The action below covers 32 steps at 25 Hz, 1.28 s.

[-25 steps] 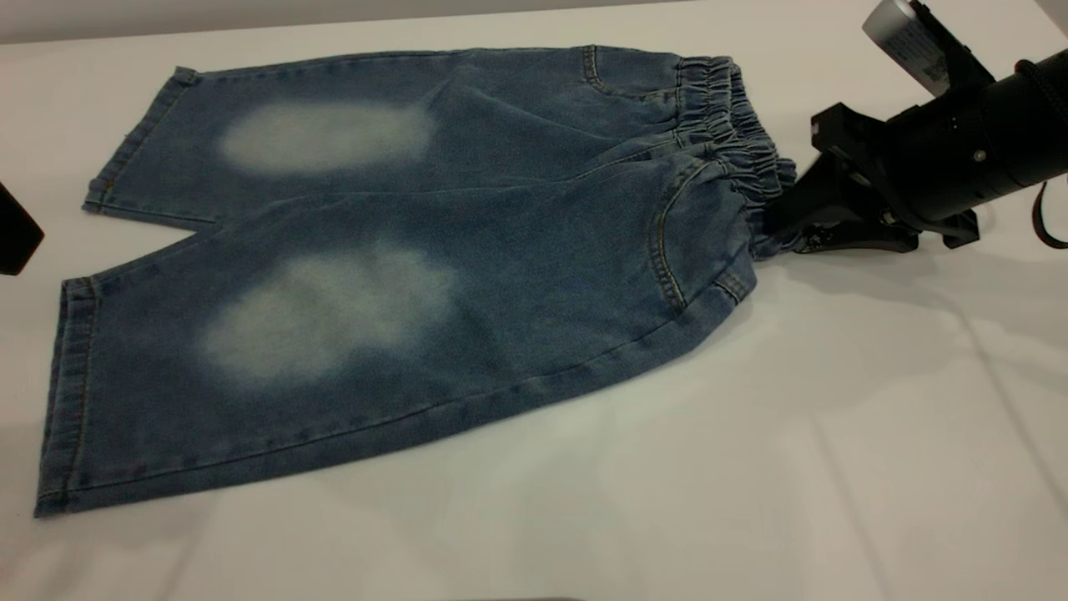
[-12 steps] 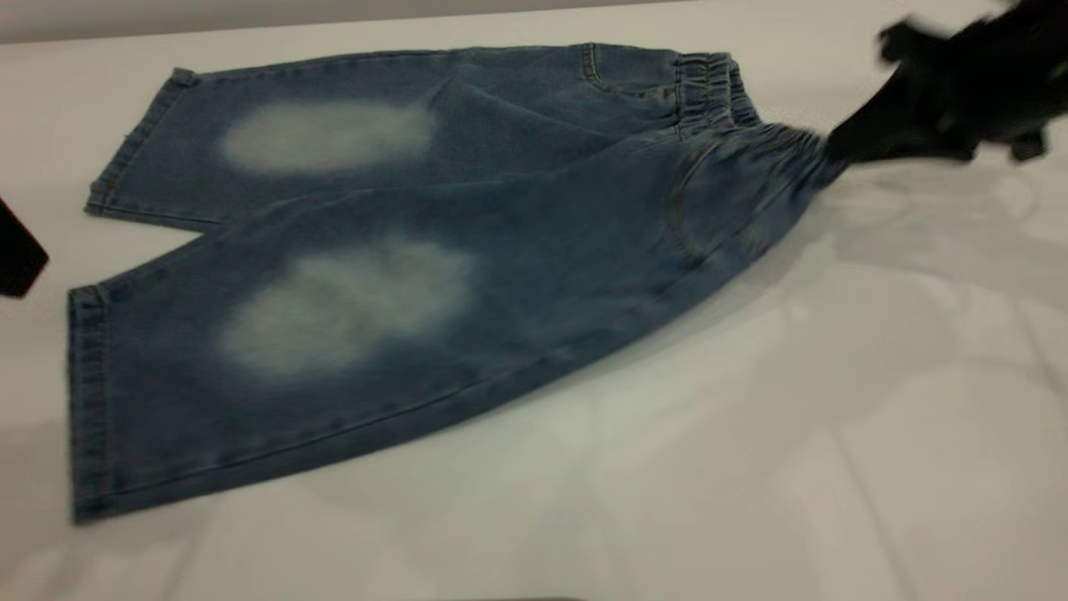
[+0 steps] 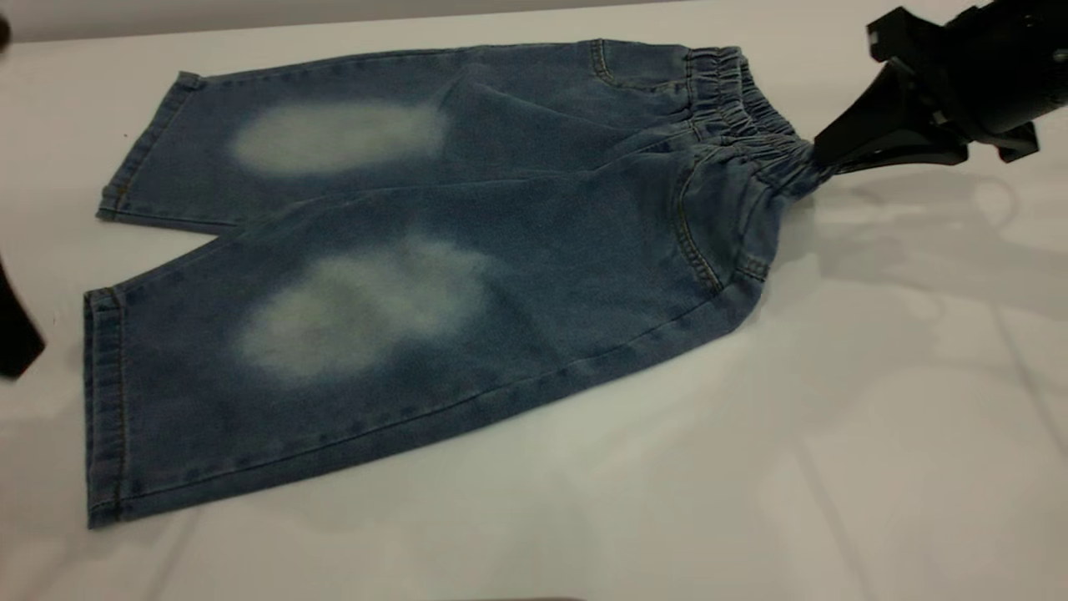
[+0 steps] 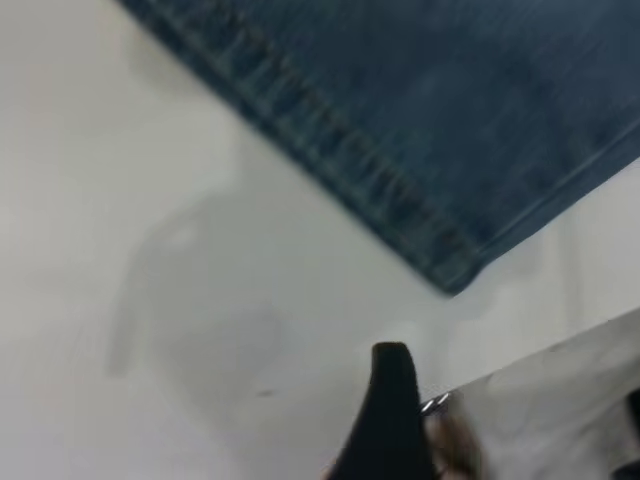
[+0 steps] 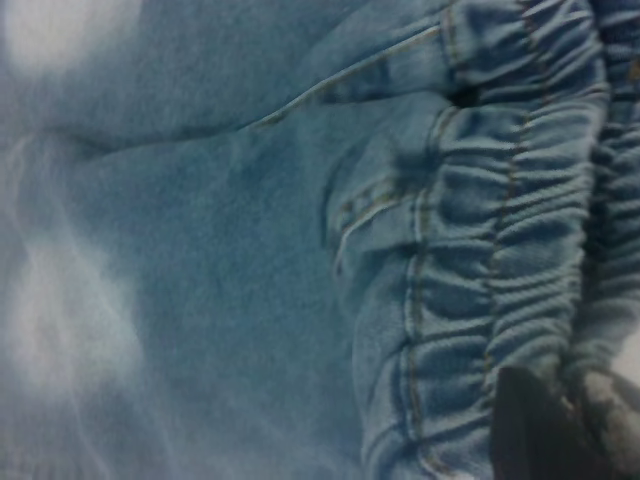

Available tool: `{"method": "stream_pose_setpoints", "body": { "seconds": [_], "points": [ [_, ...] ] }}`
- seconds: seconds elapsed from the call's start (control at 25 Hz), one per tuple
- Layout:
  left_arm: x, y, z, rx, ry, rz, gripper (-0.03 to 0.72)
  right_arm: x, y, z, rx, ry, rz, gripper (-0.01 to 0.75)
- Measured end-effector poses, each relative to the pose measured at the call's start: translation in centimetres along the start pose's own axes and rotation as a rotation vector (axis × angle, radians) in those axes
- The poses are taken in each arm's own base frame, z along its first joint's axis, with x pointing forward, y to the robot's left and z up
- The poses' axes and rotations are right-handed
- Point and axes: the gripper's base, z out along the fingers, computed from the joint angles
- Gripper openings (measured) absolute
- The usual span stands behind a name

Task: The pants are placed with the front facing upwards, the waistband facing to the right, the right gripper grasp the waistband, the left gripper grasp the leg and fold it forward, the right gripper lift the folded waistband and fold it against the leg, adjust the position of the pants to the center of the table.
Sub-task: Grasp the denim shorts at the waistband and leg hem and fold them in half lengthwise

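Observation:
My left gripper will fold one leg over the other next, grabbing the blue denim pants (image 3: 434,250) by the leg's hem.
The blue denim pants (image 3: 434,250) lie front up on the white table (image 3: 751,467), legs to the left and waistband (image 3: 751,138) to the right. My right gripper (image 3: 822,159) is shut on the waistband's gathered edge and holds it a little off the table. In the right wrist view the ruffled waistband (image 5: 500,220) is pinched at the right gripper (image 5: 570,400). My left gripper (image 3: 15,334) shows only in part at the far left edge, apart from the near leg's hem (image 3: 104,401). In the left wrist view the left gripper (image 4: 510,385) is open over bare table, short of the hem (image 4: 360,170).
Bare white tabletop spreads in front of and to the right of the pants. The table's far edge (image 3: 334,25) runs just behind the far leg.
The right gripper has risen and drawn back with the waistband, dragging the whole pants to the right. The left gripper has moved nearer along the left edge.

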Motion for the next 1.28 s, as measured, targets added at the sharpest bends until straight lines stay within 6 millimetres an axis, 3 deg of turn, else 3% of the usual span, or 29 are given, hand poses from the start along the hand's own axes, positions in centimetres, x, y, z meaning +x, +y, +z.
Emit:
{"method": "stream_pose_setpoints", "body": {
  "seconds": [0.32, 0.52, 0.72, 1.0, 1.28],
  "points": [
    [-0.3, -2.4, 4.9, -0.031, 0.181, 0.36, 0.557, 0.0, 0.1, 0.0, -0.001, 0.001, -0.002, 0.026],
    [-0.3, -3.8, 7.6, -0.007, 0.221, 0.436, 0.557, 0.0, 0.1, 0.0, -0.001, 0.002, -0.002, 0.028],
    [-0.8, -4.0, 9.7, -0.018, 0.161, 0.459, 0.557, 0.0, 0.1, 0.0, -0.001, 0.002, -0.002, 0.031],
    [-0.5, -4.0, 11.0, -0.007, 0.182, 0.485, 0.54, 0.0, 0.1, 0.0, -0.001, 0.002, -0.002, 0.035],
    [-0.6, -3.9, 11.7, -0.005, 0.186, 0.507, 0.424, 0.0, 0.1, 0.0, -0.001, 0.002, -0.002, 0.042]
  ]
}}
